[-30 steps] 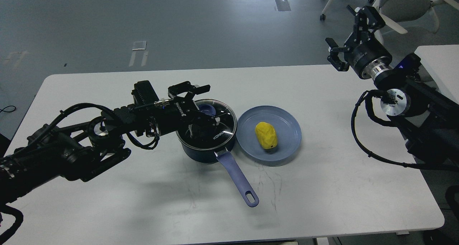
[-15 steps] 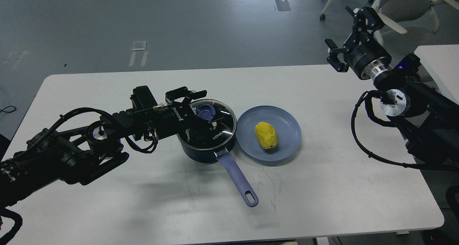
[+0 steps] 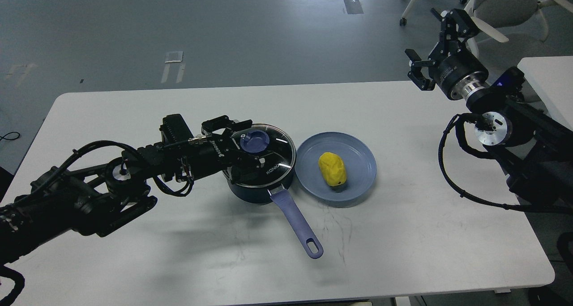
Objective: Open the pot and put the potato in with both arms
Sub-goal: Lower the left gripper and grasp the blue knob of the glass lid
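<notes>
The glass disc [image 3: 280,151] spreads across the whole pot and is far wider than my open fingers, so my left gripper next needs to grab the lid by its narrow blue knob [image 3: 255,141].
A dark blue pot [image 3: 257,187] with a long blue handle [image 3: 297,224] stands mid-table, covered by a glass lid [image 3: 274,156] with a blue knob [image 3: 254,140]. A yellow potato [image 3: 332,168] lies on a blue plate [image 3: 358,152] just right of the pot. My left gripper [image 3: 244,144] is open over the lid's left side, its fingers on either side of the knob, not closed on it. My right gripper [image 3: 432,46] is open and empty, raised above the table's far right edge.
The white table [image 3: 403,234] spreads around the pot and plate. A second white table [image 3: 546,71] stands at the right edge. Office chairs [image 3: 492,1] stand on the grey floor behind the right arm.
My left arm has drawn back to the left and lowered, uncovering the lid's knob; its fingers now flank the knob. The right arm has hardly moved.
</notes>
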Controlling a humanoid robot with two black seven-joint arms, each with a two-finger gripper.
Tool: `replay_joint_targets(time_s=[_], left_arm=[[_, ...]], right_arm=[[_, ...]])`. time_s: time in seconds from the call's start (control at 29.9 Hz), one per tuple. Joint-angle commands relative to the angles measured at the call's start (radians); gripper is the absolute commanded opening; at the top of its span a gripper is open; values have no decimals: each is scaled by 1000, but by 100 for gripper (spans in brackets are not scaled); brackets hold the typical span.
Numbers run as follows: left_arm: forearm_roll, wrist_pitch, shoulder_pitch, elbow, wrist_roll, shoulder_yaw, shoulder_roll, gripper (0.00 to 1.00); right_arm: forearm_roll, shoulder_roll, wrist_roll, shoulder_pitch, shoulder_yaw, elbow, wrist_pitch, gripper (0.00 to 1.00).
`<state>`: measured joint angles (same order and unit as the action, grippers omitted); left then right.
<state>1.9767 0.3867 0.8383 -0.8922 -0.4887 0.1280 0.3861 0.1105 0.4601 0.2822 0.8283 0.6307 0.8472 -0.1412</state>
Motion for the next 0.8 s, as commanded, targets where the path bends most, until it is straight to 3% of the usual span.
replay_joint_targets(time_s=[0.0,0.1,0.33,0.47,0.77], left_arm=[[-1,-2,-2,1,0,-7,-3,96],[-2,0,-10,1,0,-21,0,83],[-9,0,-11,1,0,-22,2,74],[-9,-2,-11,7,0,-22,7,57],[-32,1,-10,-7,0,-21,40,55]], right_arm=[[0,0,0,-2,0,0,0,100],[0,0,0,-2,-3,0,0,100],[1,0,0,-3,-3,-2,0,100],[1,0,0,-3,-5,-2,0,100],[3,-1,0,-5,-5,-3,0,100]])
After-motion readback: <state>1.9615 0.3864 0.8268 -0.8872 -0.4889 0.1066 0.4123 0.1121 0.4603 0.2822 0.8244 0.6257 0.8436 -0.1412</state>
